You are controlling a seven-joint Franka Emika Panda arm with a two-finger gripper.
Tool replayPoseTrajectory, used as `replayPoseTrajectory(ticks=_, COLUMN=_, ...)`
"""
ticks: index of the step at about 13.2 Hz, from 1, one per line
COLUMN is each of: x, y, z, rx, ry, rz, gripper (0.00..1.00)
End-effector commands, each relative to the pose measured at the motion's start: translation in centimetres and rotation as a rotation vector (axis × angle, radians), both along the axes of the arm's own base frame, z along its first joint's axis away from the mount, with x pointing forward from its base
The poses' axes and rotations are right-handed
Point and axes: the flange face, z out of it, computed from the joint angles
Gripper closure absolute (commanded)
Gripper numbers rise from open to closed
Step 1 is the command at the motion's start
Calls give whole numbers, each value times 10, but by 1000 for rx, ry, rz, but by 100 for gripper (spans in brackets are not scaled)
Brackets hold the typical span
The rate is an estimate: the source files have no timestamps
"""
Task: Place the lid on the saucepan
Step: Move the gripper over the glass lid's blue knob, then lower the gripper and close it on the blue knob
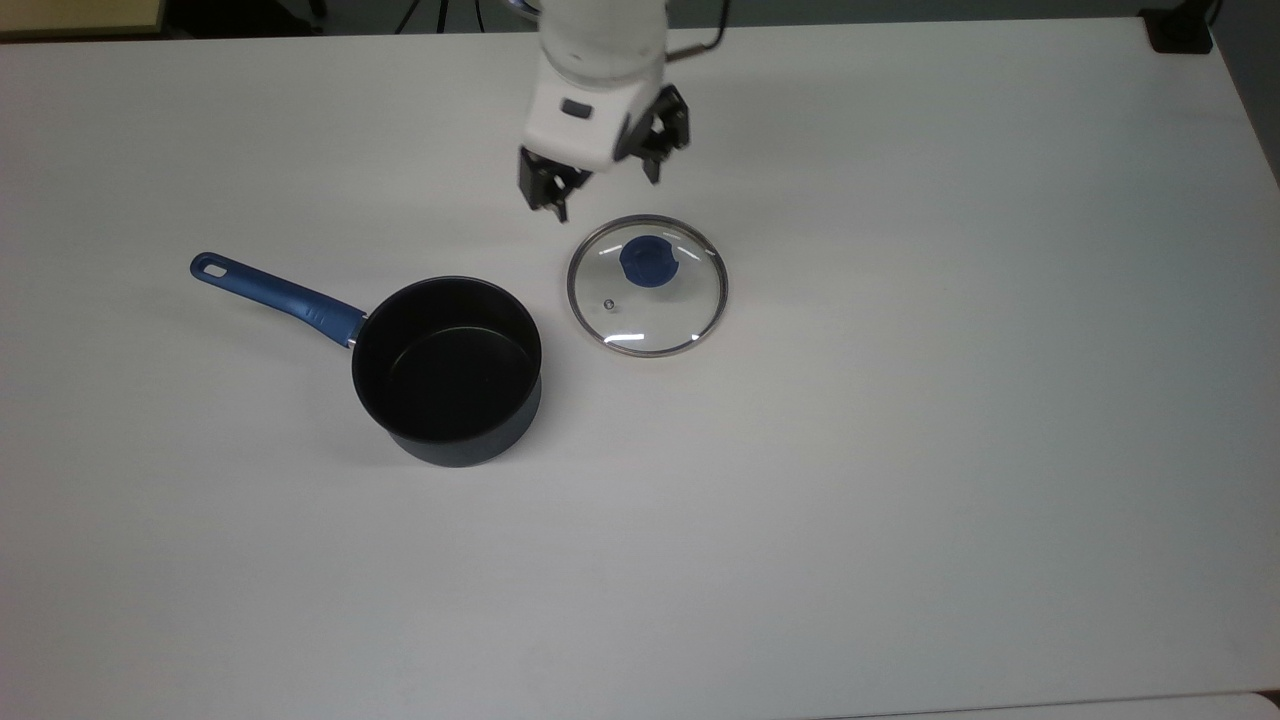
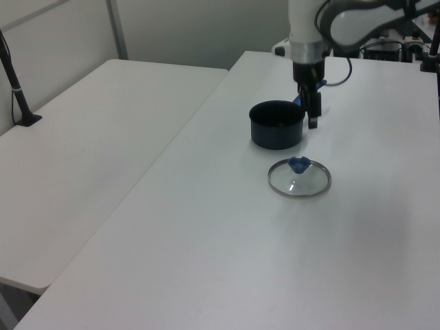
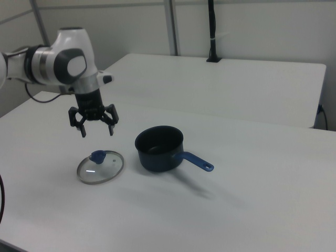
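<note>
The lid needs to go on the saucepan (image 2: pixel 276 125), so my gripper should next hold the clear glass lid by its blue knob (image 2: pixel 300 164).
The lid (image 1: pixel 650 305), a clear glass disc with a metal rim and a blue knob (image 1: pixel 648 262), lies flat on the white table (image 1: pixel 900 450). It is just to the top view's right of the saucepan (image 1: pixel 447 370). The saucepan is dark and empty, and its blue handle (image 1: pixel 275 292) points to the top view's upper left. My gripper (image 1: pixel 607 197) hangs open above the table just beyond the lid's far rim, holding nothing. The right view shows the gripper (image 3: pixel 97 133) raised above the lid (image 3: pixel 100 168), with the saucepan (image 3: pixel 159 149) beside it. In the left view the gripper (image 2: pixel 313 113) is behind the lid (image 2: pixel 299 180) and next to the saucepan (image 2: pixel 276 125).
A second white table (image 2: pixel 89 137) adjoins this one, with a black post (image 2: pixel 17 89) clamped at its far side. A black clamp (image 1: pixel 1180 30) sits at the top view's upper right corner of the table. White tabletop spreads all around the pan and lid.
</note>
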Motion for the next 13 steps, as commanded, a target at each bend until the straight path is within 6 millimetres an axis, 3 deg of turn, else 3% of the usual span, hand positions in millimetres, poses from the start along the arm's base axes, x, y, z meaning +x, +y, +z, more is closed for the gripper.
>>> replayPoseTrajectory(ticks=1, x=-3, y=34, z=-48, rx=13, ry=-53, rz=-187, gripper=0)
replayPoseTrajectory(ticks=5, x=1, y=39, z=-78, rx=-6, ry=-19, rz=-191, gripper=0)
replayPoseTrajectory(ticks=7, x=2, y=41, z=-90, rx=-13, ry=-5, rz=-123, gripper=6)
replayPoseTrajectory(ticks=13, x=3, y=42, z=-99, rx=-23, ry=5, rz=-107, gripper=14)
